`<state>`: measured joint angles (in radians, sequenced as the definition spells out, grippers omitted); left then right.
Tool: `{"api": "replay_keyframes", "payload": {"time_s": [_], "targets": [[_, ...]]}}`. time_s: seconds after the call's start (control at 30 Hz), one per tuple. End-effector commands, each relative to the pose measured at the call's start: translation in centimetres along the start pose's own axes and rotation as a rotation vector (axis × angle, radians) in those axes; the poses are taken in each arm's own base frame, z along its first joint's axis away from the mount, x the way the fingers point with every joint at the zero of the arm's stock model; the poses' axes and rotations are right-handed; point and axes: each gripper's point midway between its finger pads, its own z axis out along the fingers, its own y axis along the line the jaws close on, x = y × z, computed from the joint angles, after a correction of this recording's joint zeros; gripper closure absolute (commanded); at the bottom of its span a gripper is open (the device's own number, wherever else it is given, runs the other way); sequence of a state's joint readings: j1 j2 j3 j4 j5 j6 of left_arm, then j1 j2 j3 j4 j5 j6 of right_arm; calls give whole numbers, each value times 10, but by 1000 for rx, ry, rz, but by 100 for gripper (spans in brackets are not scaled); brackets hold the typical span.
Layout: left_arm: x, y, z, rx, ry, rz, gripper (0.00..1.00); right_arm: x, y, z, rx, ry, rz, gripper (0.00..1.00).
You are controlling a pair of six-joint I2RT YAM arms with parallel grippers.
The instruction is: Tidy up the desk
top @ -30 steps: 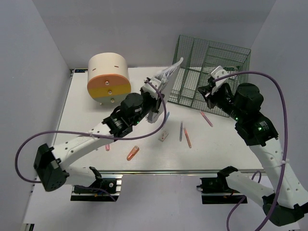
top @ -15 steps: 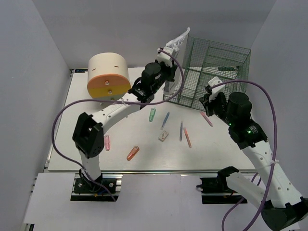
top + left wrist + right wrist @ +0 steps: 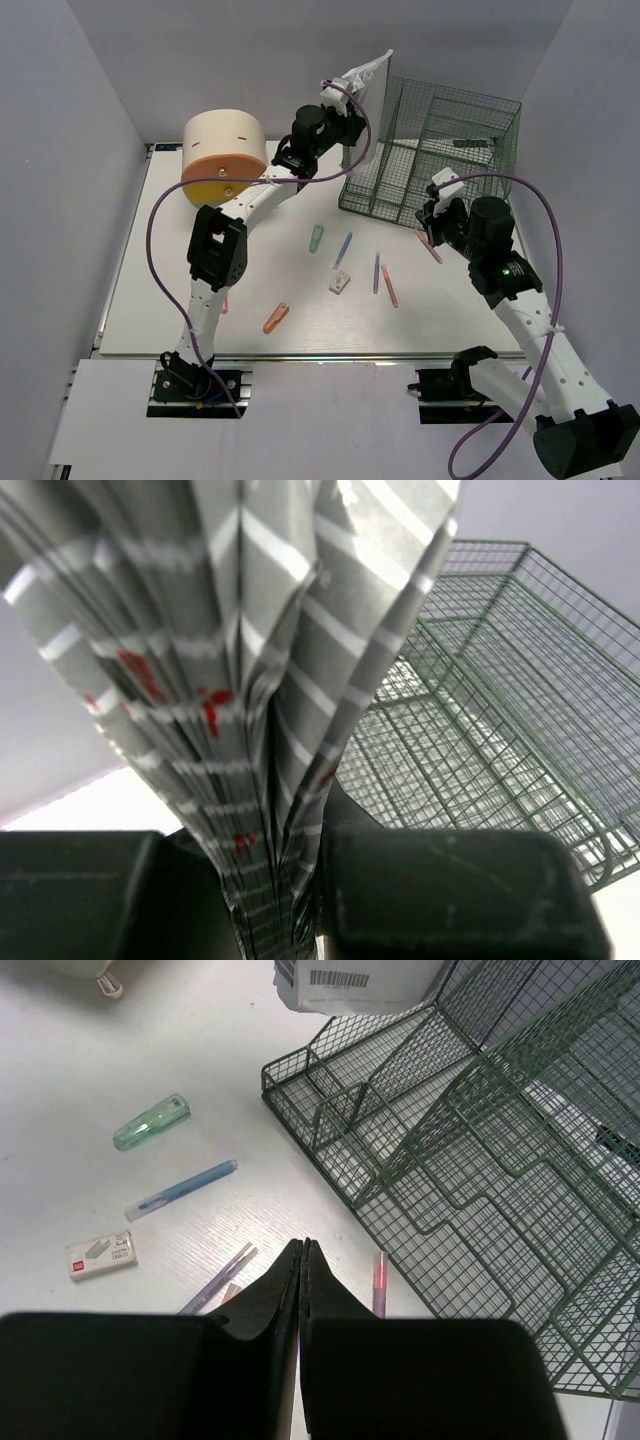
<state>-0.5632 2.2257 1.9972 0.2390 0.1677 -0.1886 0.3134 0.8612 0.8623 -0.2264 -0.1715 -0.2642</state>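
My left gripper should lower the package into the wire rack (image 3: 430, 150) before releasing it, since its lower edge hangs above the rack's bottom.
My left gripper (image 3: 340, 100) is raised high over the left back corner of the green wire rack (image 3: 430, 150), shut on a creased, grey-striped package (image 3: 367, 70). In the left wrist view the package spreads up out of the jaws, with the rack (image 3: 500, 680) behind and below it. My right gripper (image 3: 432, 205) hangs over the white desk (image 3: 170, 290) at the rack's front right, shut with nothing in it. In the right wrist view its tips (image 3: 302, 1250) are pressed together above a pink-and-purple pen (image 3: 379, 1282) lying beside the rack (image 3: 480, 1160).
A cream-and-orange round drawer box (image 3: 225, 160) stands at the back left. Loose on the desk lie a green cap (image 3: 316, 238), a blue pen (image 3: 343, 248), a small white box (image 3: 340, 284), a purple pen (image 3: 376, 272), an orange pen (image 3: 389, 290) and an orange marker (image 3: 276, 318).
My left arm has swung up and back from over the desk's middle to above the rack's left corner, carrying the package. My right gripper has come slightly nearer and lower, staying shut.
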Motion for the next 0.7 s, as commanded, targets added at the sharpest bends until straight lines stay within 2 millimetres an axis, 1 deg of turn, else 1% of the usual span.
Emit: {"api": "replay_keyframes", "payload": {"time_s": [0.0,0.03,0.07,0.13,0.33,0.37,0.4,0.47,0.5,0.53,0.57,0.67], "targets": [[-98,-35,-9,172,-230,1,100,-11,-4,5,2,-68,1,100],[-97,-34,-7,174,-233,-9,100,-9,-5,6,3,-61,0,100],[-90,-25,-3,157,-231,-11,100,-8,-4,7,-3,-61,-1,100],[-88,-23,0,158,-254,-12,100,-7,-3,7,-8,-60,0,100],[-68,-11,16,141,-311,3,100,7,1,9,-22,-44,-4,100],[-76,-12,18,144,-330,9,100,8,3,11,-29,-49,-11,100],[-62,-7,25,137,-318,5,100,13,5,11,-33,-44,-11,100],[-64,-6,27,141,-352,12,100,16,7,13,-43,-42,-13,100],[-55,-2,30,128,-352,12,100,20,8,13,-48,-38,-11,100],[-57,0,30,121,-367,13,100,21,10,13,-56,-37,-9,100],[-49,2,33,119,-364,18,100,21,11,13,-59,-36,-7,100],[-45,6,35,109,-385,37,100,23,12,14,-66,-35,-9,100]]}}
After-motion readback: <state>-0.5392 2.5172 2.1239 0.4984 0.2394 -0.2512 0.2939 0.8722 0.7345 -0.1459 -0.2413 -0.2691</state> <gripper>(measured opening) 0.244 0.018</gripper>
